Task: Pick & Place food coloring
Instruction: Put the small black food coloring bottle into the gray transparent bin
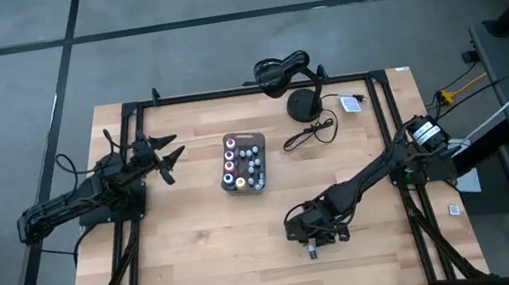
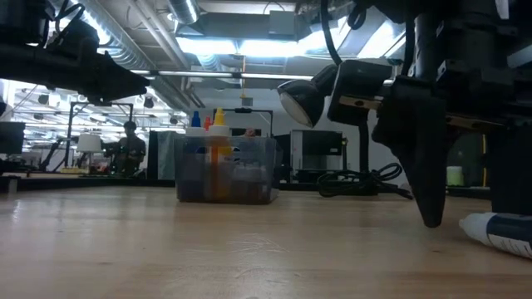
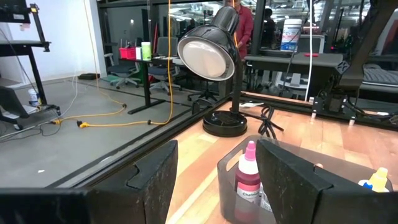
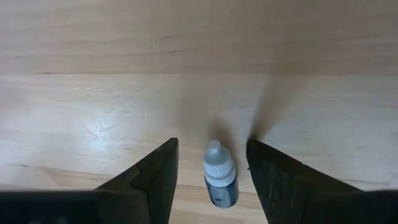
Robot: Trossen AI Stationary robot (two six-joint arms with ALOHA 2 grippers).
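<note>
Next, my right gripper grabs the small bottle's white cap [image 1: 311, 243], to place the bottle in the gray tray [image 1: 242, 162].
A gray tray [image 1: 242, 162] in the middle of the table holds several tiny dropper bottles standing upright. The left wrist view shows a pink-capped one [image 3: 249, 175] and a yellow-capped one [image 3: 377, 179]. One bottle with a white cap [image 4: 219, 177] lies on its side on the wood near the table's near edge [image 1: 312, 249]. My right gripper [image 4: 212, 143] points down over it, open, with a finger on either side of the bottle and a gap to each. My left gripper [image 1: 170, 153] hovers open to the left of the tray, above the table.
A black desk lamp [image 1: 286, 69] with a round base [image 1: 305, 105] and cable [image 1: 312, 134] stands at the far edge, behind the tray. Bare wood lies between the tray and the lying bottle. In the low view the bottle [image 2: 499, 231] lies beside the right gripper's finger [image 2: 428, 199].
</note>
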